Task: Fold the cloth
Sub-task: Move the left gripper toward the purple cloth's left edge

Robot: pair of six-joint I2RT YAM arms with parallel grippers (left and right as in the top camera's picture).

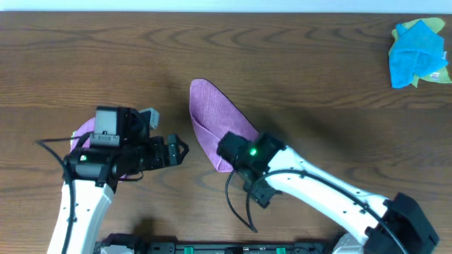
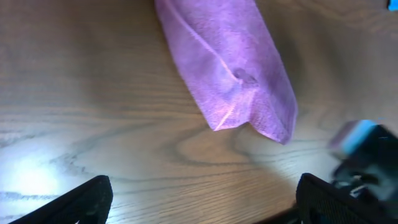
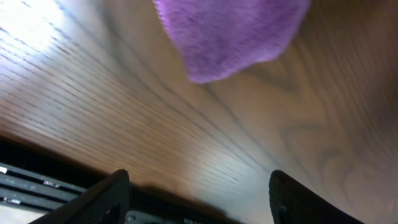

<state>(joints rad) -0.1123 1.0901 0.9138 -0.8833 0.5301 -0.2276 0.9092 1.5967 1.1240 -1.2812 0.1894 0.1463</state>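
Note:
I need to spread and fold the cloth. My right gripper should grab the purple cloth's near end (image 1: 224,165) (image 3: 208,70) next, which leaves another edge for my left gripper.
The purple cloth (image 1: 215,120) lies in the middle of the table as a long, narrow folded strip, running from far left to near right. It also shows in the left wrist view (image 2: 230,68) and its rounded end shows in the right wrist view (image 3: 230,34). My left gripper (image 1: 180,149) is open and empty, left of the cloth and pointing at it; its fingers (image 2: 199,199) are over bare wood. My right gripper (image 1: 229,149) is over the cloth's near end. Its fingers (image 3: 199,196) are open and empty, over bare wood.
A bright blue cloth (image 1: 415,53) with a yellow-green cloth (image 1: 432,70) under it sits at the far right corner. A patch of purple fabric (image 1: 85,129) shows under my left arm. The table's front edge (image 3: 37,174) with a black rail is close to my right gripper.

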